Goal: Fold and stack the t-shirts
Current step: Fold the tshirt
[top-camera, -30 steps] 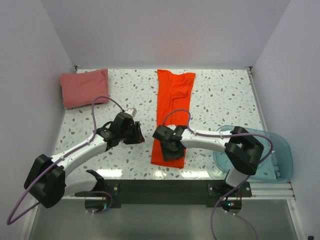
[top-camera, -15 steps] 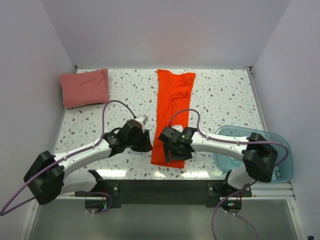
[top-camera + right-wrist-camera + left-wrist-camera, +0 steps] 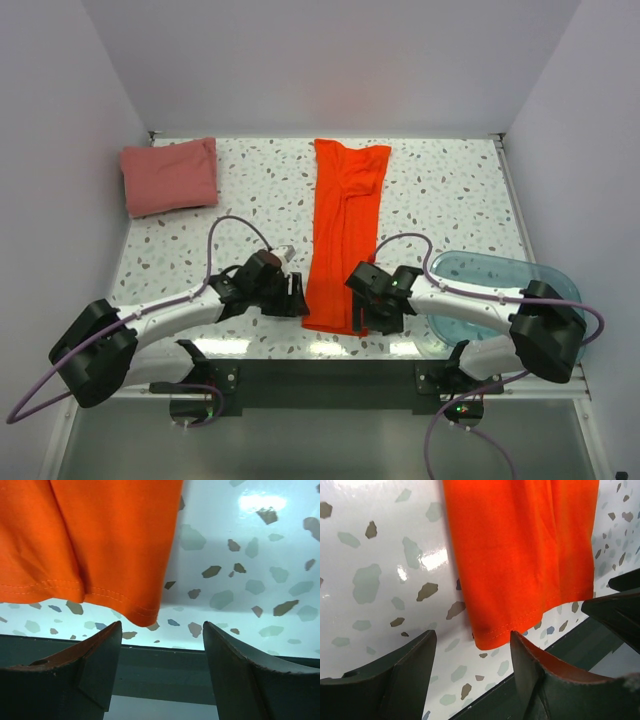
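Observation:
The hem has to fold evenly over the t-shirt's strip, so the right gripper should next grab the orange-red t-shirt (image 3: 343, 225) by its near hem corner (image 3: 362, 332), opposite the left gripper's corner.
The bright orange-red t-shirt (image 3: 343, 225) lies folded lengthwise into a long strip down the middle of the table, its hem at the near edge. My left gripper (image 3: 291, 297) is open just left of the hem's near-left corner, which shows in the left wrist view (image 3: 492, 632) between the fingers. My right gripper (image 3: 372, 315) is open just right of the hem's near-right corner, which shows in the right wrist view (image 3: 142, 615). Neither holds cloth. The dusty pink-red t-shirt (image 3: 168, 176) lies folded at the far left corner.
A translucent blue plastic tub (image 3: 520, 300) sits at the near right, under the right arm. The dark front rail of the table (image 3: 330, 375) runs just below both grippers. White walls close the table on the left, back and right.
Both grippers have moved toward the near edge. The left came right to the hem's left corner; the right slid off the cloth to the hem's right corner. The shirts have not moved.

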Available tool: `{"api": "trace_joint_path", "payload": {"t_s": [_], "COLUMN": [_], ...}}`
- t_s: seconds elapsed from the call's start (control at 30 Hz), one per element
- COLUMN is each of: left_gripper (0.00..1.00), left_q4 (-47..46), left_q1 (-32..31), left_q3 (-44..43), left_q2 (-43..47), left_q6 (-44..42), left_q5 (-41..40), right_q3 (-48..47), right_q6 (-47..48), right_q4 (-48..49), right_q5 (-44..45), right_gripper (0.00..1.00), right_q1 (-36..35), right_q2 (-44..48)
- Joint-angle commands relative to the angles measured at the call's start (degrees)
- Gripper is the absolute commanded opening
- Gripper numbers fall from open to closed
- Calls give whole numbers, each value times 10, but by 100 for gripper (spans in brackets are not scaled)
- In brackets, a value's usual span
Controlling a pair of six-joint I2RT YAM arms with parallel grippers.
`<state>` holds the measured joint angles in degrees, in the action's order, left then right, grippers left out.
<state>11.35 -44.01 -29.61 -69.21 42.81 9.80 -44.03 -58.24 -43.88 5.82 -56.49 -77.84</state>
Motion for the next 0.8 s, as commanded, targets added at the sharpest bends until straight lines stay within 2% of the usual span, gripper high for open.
{"api": "trace_joint_path", "payload": {"t_s": [0.0,0.2,0.77], "left_gripper": [66,68,61], "left_q4": [-40,-57,-68], "left_q1": [-3,-4,-7], "left_q3": [11,20,15], "left_q2": [9,-1,-44], "left_q6": [19,25,34], "left_q5": [30,44,53], "right_q3": [9,20,44], "right_q6": [-28,-42,-41], "right_q4": [53,102,107], "right_q5": [-19,-34,-14], "right_gripper": [69,68,66], "right_q1": [4,4,24], "right_q2": [5,-15,-35]}}
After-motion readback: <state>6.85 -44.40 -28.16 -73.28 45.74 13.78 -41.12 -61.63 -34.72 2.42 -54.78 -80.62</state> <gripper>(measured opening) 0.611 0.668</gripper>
